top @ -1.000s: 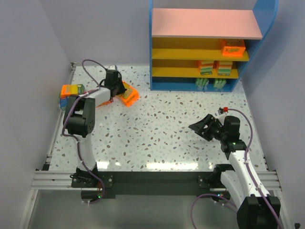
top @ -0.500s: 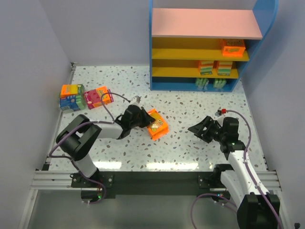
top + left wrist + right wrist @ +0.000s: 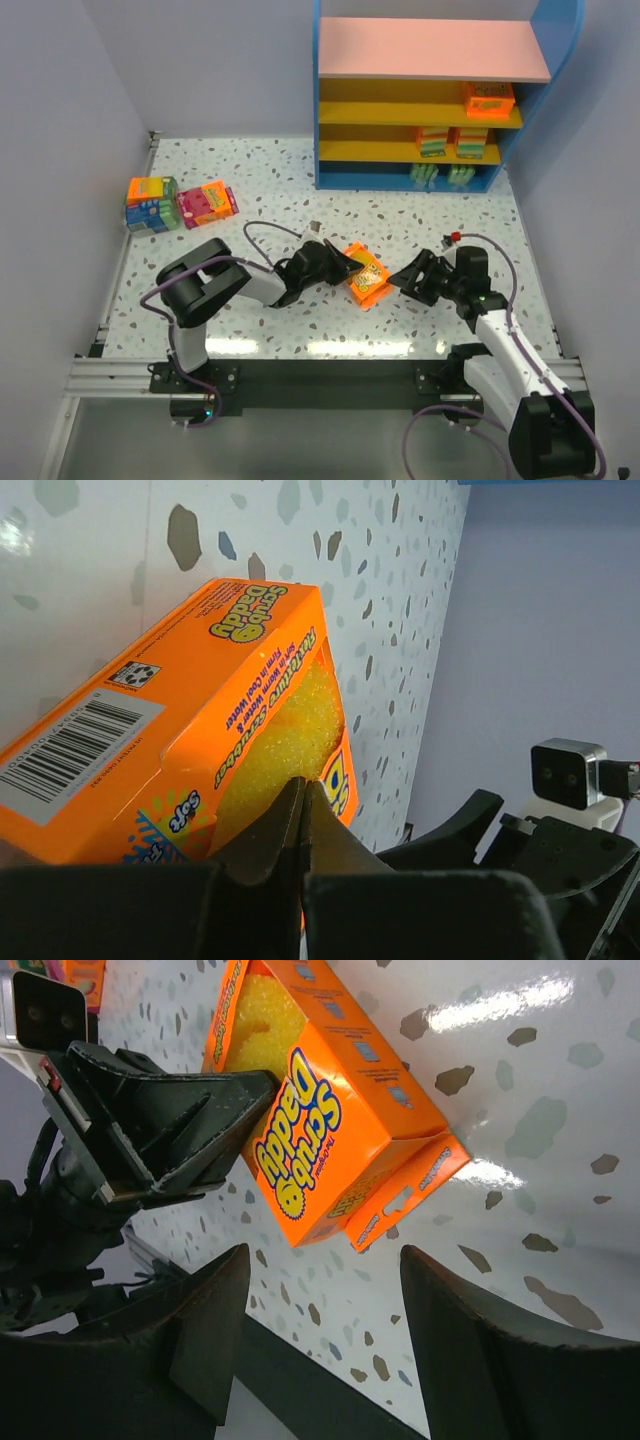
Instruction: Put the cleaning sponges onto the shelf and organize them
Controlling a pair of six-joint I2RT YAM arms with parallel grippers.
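Note:
Both fingertips stop short of the hang tab (image 3: 376, 298) (image 3: 408, 1198), so closing my right gripper on the orange pack now would miss it. I should move forward first.
My left gripper (image 3: 345, 268) is shut on the edge of an orange sponge pack (image 3: 366, 275) and holds it at the middle of the table; in the left wrist view (image 3: 303, 785) the jaws pinch the pack (image 3: 200, 710) by its yellow window. My right gripper (image 3: 405, 277) is open just right of the pack, which sits ahead of its spread fingers in the right wrist view (image 3: 320, 1130). The blue shelf (image 3: 430, 50) stands at the back with an orange pack (image 3: 488, 100) on the upper tier and two packs (image 3: 450, 141) on the middle tier.
Orange and blue packs (image 3: 150, 202) and a magenta pack (image 3: 207, 203) lie at the table's left side. Green sponges (image 3: 442, 177) sit on the shelf's bottom tier. The grey walls close in on both sides.
My left gripper has carried the orange pack forward and to the right, to the table's middle. My right gripper has come down a little to meet it.

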